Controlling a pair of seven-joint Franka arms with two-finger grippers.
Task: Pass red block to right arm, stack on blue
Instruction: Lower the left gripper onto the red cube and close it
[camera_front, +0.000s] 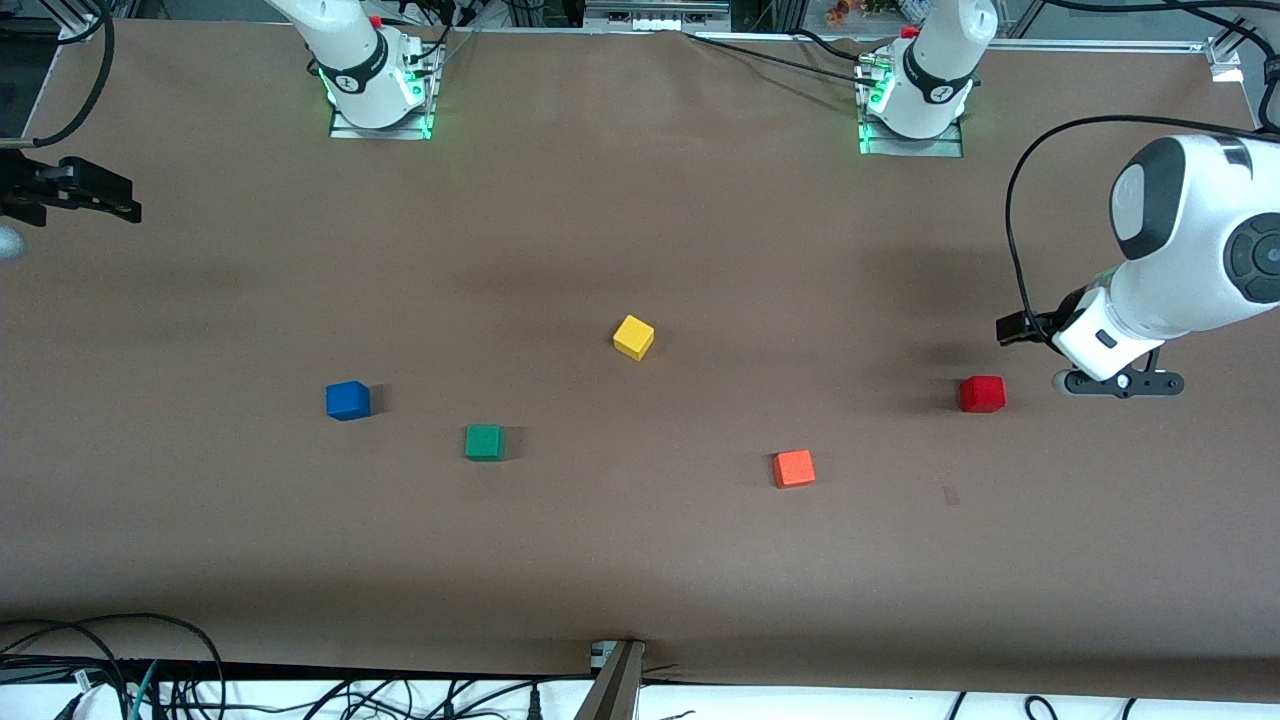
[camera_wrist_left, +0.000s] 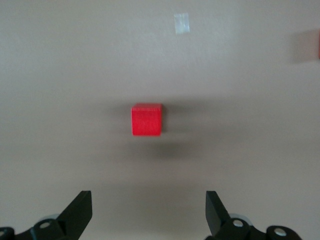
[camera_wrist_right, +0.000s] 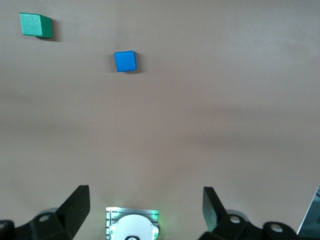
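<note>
My left gripper will next pick up the red block (camera_front: 982, 393) by two opposite sides, to pass it over for stacking on the blue cube (camera_front: 347, 400).
The red block (camera_front: 982, 393) (camera_wrist_left: 147, 120) sits on the brown table toward the left arm's end. My left gripper (camera_front: 1022, 328) (camera_wrist_left: 148, 197) hovers over the table beside the block, open and empty, with the block ahead of its fingertips and apart from them. The blue cube (camera_front: 347, 400) (camera_wrist_right: 125, 61) rests toward the right arm's end. My right gripper (camera_front: 120, 205) (camera_wrist_right: 146, 192) waits in the air at that end's edge, also open and empty, well away from the blue cube.
An orange cube (camera_front: 794, 468) (camera_wrist_left: 311, 46) lies nearer the front camera than the red block. A green cube (camera_front: 484, 442) (camera_wrist_right: 36, 25) sits beside the blue one. A yellow cube (camera_front: 633, 337) is mid-table. The arm bases (camera_front: 378, 90) (camera_front: 915, 100) stand along the table's back edge.
</note>
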